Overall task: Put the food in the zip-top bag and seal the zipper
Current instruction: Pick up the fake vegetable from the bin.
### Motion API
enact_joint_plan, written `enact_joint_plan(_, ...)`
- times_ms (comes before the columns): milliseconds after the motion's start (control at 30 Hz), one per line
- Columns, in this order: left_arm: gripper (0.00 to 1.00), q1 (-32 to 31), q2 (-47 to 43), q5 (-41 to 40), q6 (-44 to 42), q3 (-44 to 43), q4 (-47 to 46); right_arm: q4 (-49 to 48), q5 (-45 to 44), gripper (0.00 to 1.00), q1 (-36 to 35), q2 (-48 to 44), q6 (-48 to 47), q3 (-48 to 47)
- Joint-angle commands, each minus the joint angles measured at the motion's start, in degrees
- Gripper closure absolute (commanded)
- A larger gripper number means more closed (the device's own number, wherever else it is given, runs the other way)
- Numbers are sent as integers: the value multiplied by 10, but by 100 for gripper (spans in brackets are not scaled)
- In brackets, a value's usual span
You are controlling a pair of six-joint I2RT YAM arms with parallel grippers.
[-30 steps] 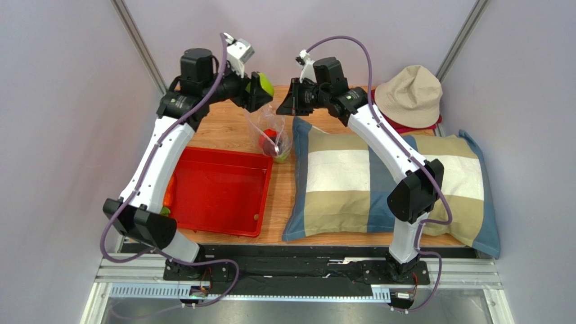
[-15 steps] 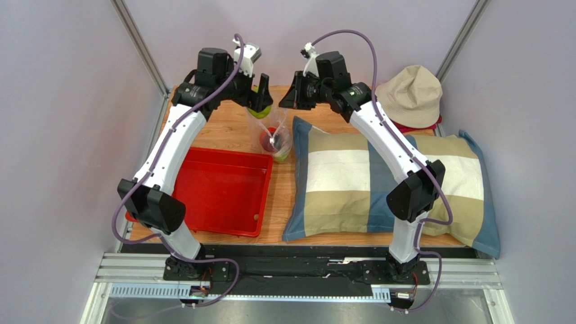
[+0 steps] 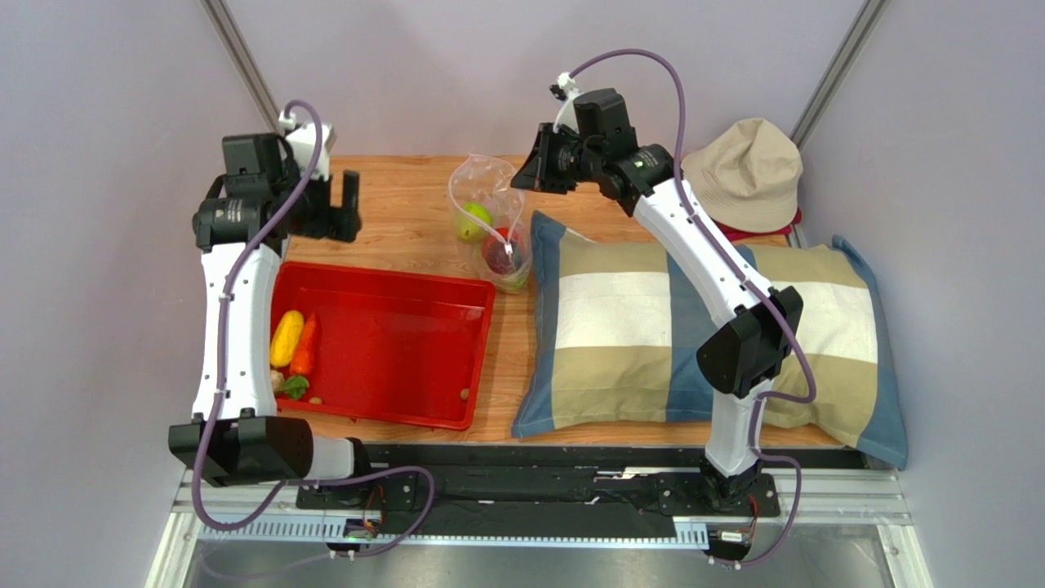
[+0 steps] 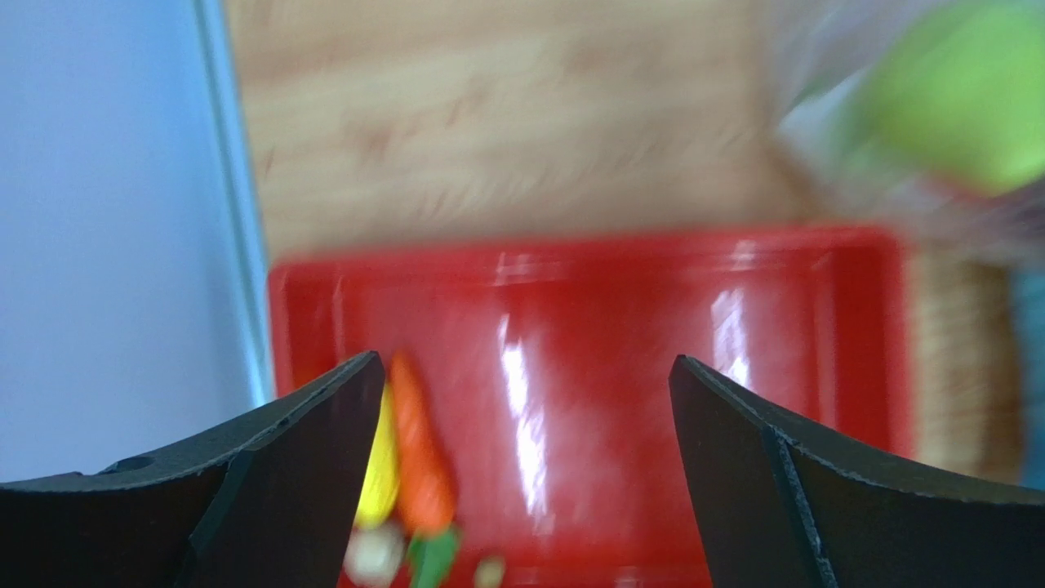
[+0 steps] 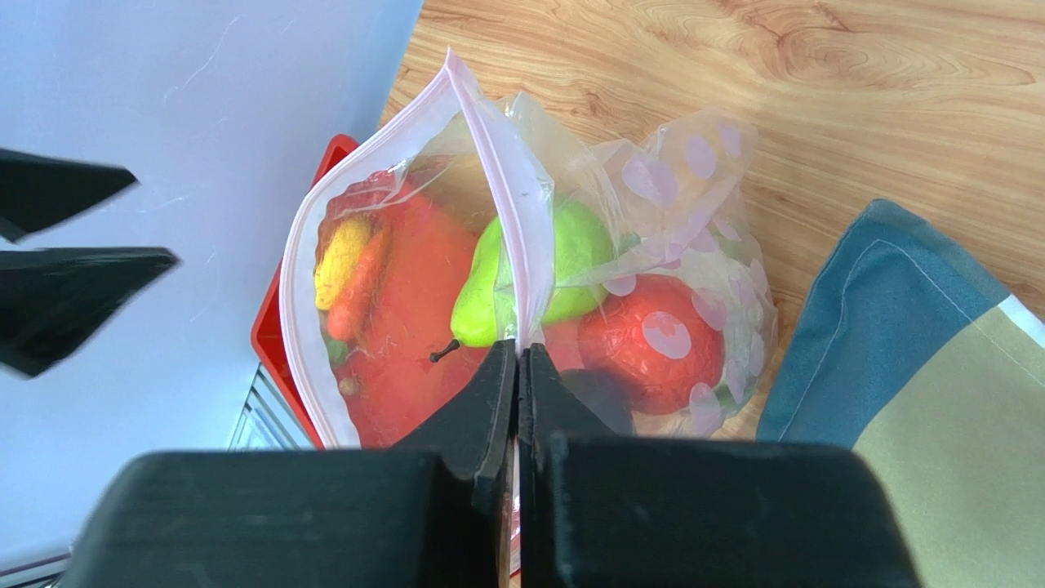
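My left gripper should grab the orange carrot (image 3: 306,347) across its thick end by the green leaves, to bag it leafy-end-first in the zip-top bag.
The clear zip-top bag (image 3: 488,211) with pinkish dots hangs open above the table. My right gripper (image 3: 536,161) is shut on its mouth edge, on the pink zipper strip (image 5: 505,184), and the right wrist view shows the jaws (image 5: 516,358) closed on it. Inside lie a green pear (image 5: 546,260) and a red-orange fruit (image 5: 656,343); the pear also shows in the top view (image 3: 472,222). My left gripper (image 3: 329,211) is open and empty, above the far left corner of the red tray (image 3: 405,349). A yellow corn cob (image 3: 286,338), an orange carrot (image 3: 306,347) and the cauliflower (image 4: 368,557) lie at the tray's left end.
A large checked pillow (image 3: 687,331) covers the right half of the table, right beside the bag. A beige hat (image 3: 742,172) sits at the back right. Frame posts rise at both back corners.
My left gripper held the green pear over the bag's mouth; the pear now lies inside the bag. The left gripper has swung left, open. The right gripper still holds the bag's edge.
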State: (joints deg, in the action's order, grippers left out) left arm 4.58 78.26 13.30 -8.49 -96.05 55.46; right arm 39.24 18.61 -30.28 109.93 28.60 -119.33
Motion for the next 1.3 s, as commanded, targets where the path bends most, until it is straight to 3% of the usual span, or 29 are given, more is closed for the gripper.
enact_joint_plan(0,6,62,-7,-100,-118,73,130,-12,14,100,2,0,-11,-13)
enact_joint_plan(200,7,130,-7,-172,-206,230,170,-12,29,100,2,-2,-14,-3)
enact_joint_plan(400,8,168,-5,-180,-241,335,89,-9,35,100,2,-4,-13,5)
enact_joint_plan(633,16,167,70,-159,-238,339,13,-5,34,100,2,-2,-14,1)
enact_joint_plan(933,26,167,191,-140,-227,292,-8,1,34,100,2,5,-19,-12)
enact_joint_plan(1133,45,133,209,-100,-216,303,-11,0,34,100,2,5,-18,-6)
enact_joint_plan(1267,71,100,183,-79,-183,286,-3,2,34,100,2,10,-17,-13)
